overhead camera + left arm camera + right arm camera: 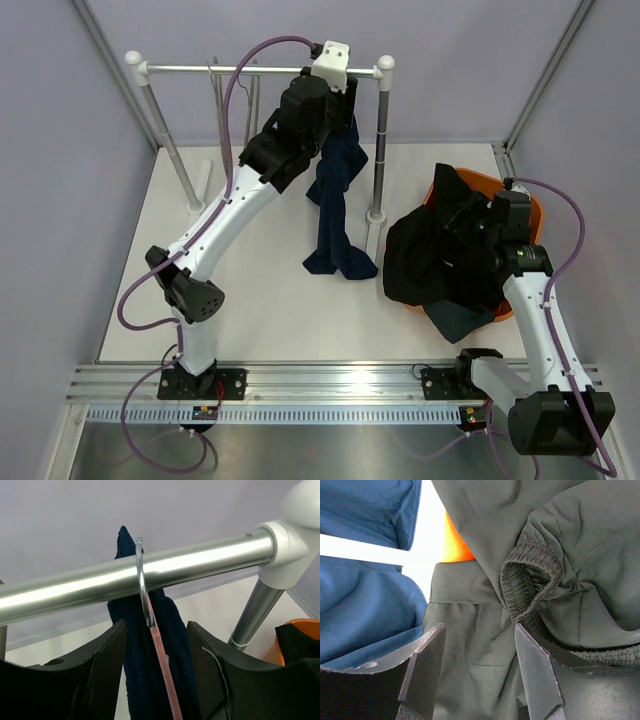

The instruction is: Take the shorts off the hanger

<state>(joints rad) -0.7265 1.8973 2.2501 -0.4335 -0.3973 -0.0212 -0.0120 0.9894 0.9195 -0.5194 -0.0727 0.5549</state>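
Observation:
Next, the left gripper grabs the hanger where its metal hook meets the pink arm (152,625), which leaves the shorts free to remove.
Navy blue shorts (335,200) hang from a hanger on the rack rail (250,69) and trail down onto the table. In the left wrist view the hanger's metal hook (141,580) sits over the rail (75,587). Its pink arm (162,660) runs down across the navy shorts (135,680). My left gripper (340,85) (156,625) is open, with hanger and shorts between its jaws. Black shorts (430,255) (560,525) and dark teal shorts (465,320) (365,605) lie in the orange basket (530,210). My right gripper (470,215) (479,627) is open just above the black shorts.
The rack's right post (380,140) (252,615) stands beside the hanging shorts, its left post (165,130) at the far left. The orange basket also shows in the left wrist view (300,625) and the right wrist view (456,542). Enclosure walls surround the white table (250,290).

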